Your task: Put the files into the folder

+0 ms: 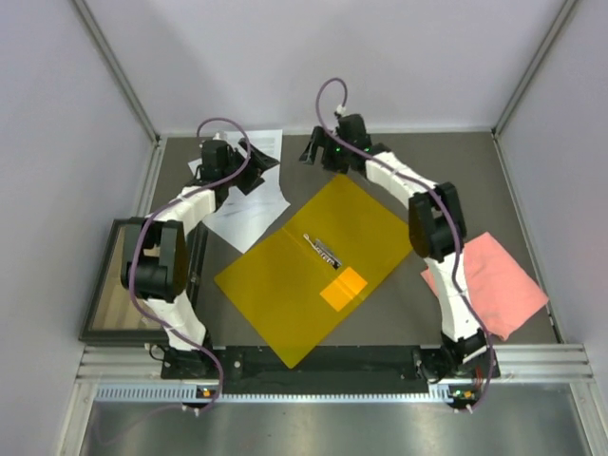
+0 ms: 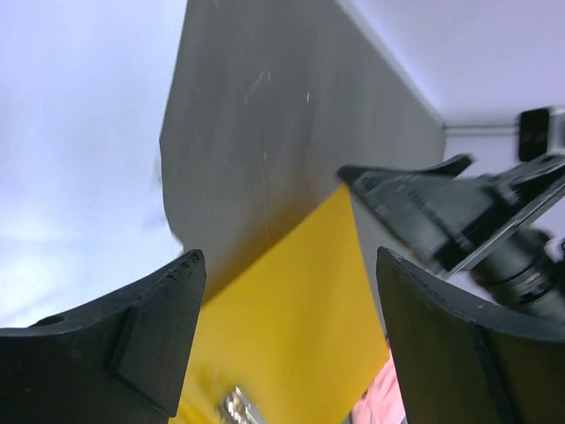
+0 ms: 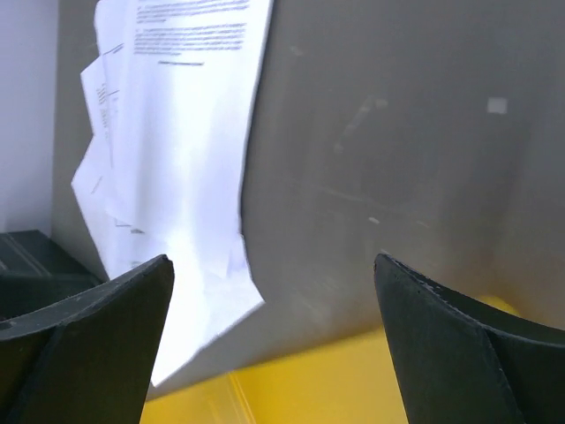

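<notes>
My right gripper should next grab the top file by its nearest long side edge, so its opposite edge is free to meet the folder's clip.
The orange-yellow folder [image 1: 309, 271] lies open and flat mid-table, its metal clip [image 1: 323, 250] along the spine. The white files [image 1: 249, 195] lie in a loose stack at the back left, by the folder's far-left corner. My left gripper [image 1: 256, 171] is open and empty above the files; its wrist view shows the folder [image 2: 291, 327] between its fingers. My right gripper [image 1: 318, 152] is open and empty above the table behind the folder's far corner. Its wrist view shows the files [image 3: 177, 177] at left and the folder's edge [image 3: 353, 380] below.
A pink cloth [image 1: 489, 280] lies at the right, partly behind the right arm. A dark framed tray [image 1: 128, 285] sits at the left edge. Grey walls close in the back and sides.
</notes>
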`<state>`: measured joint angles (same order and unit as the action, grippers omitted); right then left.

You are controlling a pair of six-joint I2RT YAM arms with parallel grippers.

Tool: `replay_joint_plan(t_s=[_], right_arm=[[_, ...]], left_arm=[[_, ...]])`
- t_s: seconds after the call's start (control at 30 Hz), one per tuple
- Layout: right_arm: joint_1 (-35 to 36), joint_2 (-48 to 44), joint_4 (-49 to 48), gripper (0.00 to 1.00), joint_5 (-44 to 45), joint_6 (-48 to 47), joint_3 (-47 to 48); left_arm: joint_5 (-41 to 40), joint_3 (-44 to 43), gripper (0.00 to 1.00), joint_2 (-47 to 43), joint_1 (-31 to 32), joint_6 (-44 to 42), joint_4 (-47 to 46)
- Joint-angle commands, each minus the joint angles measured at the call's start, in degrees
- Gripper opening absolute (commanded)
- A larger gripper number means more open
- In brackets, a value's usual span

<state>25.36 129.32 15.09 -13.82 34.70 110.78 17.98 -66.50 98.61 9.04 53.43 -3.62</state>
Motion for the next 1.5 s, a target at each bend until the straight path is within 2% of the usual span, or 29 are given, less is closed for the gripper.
replay_joint_plan(t_s=[0.0, 0.03, 0.2, 0.3, 0.33, 0.43, 0.53, 0.7, 0.9, 1.37, 1.47], right_arm=[[2.67, 10.03, -11.46, 0.93, -5.86, 7.46, 12.69], [2.67, 12.08, -12.79, 0.88, -6.56, 9.14, 14.53], [4.07, 22.10, -17.98, 0.77, -5.60, 16.35, 23.42], [5.66, 24.48, -16.51, 0.71, -2.10, 16.02, 27.11], [5.92, 25.71, -12.23, 0.67, -0.43, 16.02, 28.34], [6.54, 27.73, -9.14, 0.57, 3.09, 18.03, 30.11], [6.71, 29.67, -9.90, 0.52, 3.28, 21.19, 30.72], [7.94, 33.37, -9.64, 0.49, 2.93, 23.40, 33.45], [9.09, 34.51, -9.99, 0.46, 3.98, 24.80, 33.45], [9.18, 35.22, -16.22, 0.32, 3.36, 28.23, 32.04], [9.00, 34.69, -17.02, 0.25, 3.89, 27.44, 32.04]], left_arm=[[6.28, -7.84, 0.79, 7.20, -4.02, 3.17, -9.12], [6.45, -8.73, 0.78, 8.60, -5.16, 3.52, -9.30], [7.25, -13.73, 0.68, 17.13, -6.66, 4.76, -10.18], [6.46, -15.93, 0.61, 20.65, -7.02, 3.53, -7.38], [5.85, -16.12, 0.61, 21.18, -7.10, 3.26, -6.24], [3.82, -16.29, 0.61, 22.15, -7.10, 2.30, -2.63], [2.15, -16.38, 0.61, 22.77, -7.28, 1.85, 1.15], [1.80, -15.68, 0.58, 23.30, -7.81, 2.12, 4.92], [3.03, -13.05, 0.56, 23.38, -7.90, 3.00, 4.67], [3.91, -12.07, 0.55, 22.51, -7.98, 1.94, 4.58], [4.26, -12.25, 0.55, 22.68, -8.07, 1.33, 4.85]])
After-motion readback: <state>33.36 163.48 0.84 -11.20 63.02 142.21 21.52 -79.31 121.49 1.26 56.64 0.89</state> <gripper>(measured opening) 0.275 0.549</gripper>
